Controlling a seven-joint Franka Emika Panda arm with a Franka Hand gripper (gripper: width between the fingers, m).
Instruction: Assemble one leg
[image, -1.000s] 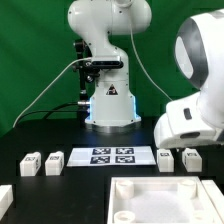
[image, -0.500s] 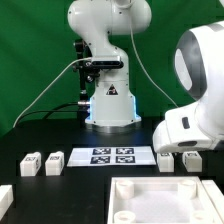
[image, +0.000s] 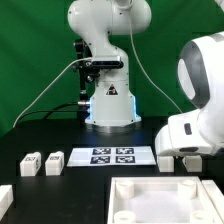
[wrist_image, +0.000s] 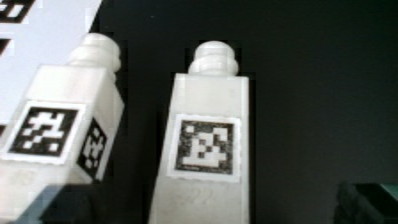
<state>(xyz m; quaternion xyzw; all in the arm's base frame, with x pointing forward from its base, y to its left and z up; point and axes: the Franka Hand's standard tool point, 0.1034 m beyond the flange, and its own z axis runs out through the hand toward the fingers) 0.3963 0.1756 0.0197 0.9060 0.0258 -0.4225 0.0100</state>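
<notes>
My gripper takes hold of the white leg by its tagged body (wrist_image: 203, 185) next, which leaves the leg's rounded peg free to go into the white panel.
In the wrist view two white legs lie side by side on the black table, each with a black-and-white tag and a rounded peg at its far end. One leg (wrist_image: 210, 140) lies between my open gripper (wrist_image: 222, 208) jaws, and the other leg (wrist_image: 63, 120) is beside it. Two dark fingertips show clear of the leg between them. In the exterior view my wrist (image: 190, 130) hangs low at the right and hides most of these two legs. Two more legs (image: 30, 163) (image: 54, 161) lie at the left.
The marker board (image: 112, 155) lies flat in the middle of the table. A wide white tray-like panel (image: 150, 188) with raised rims lies at the front. The arm's base (image: 108, 105) stands at the back. A white part (image: 5, 193) shows at the front left edge.
My wrist has come down over the two legs at the exterior view's right and now covers more of them. Nothing else has moved.
</notes>
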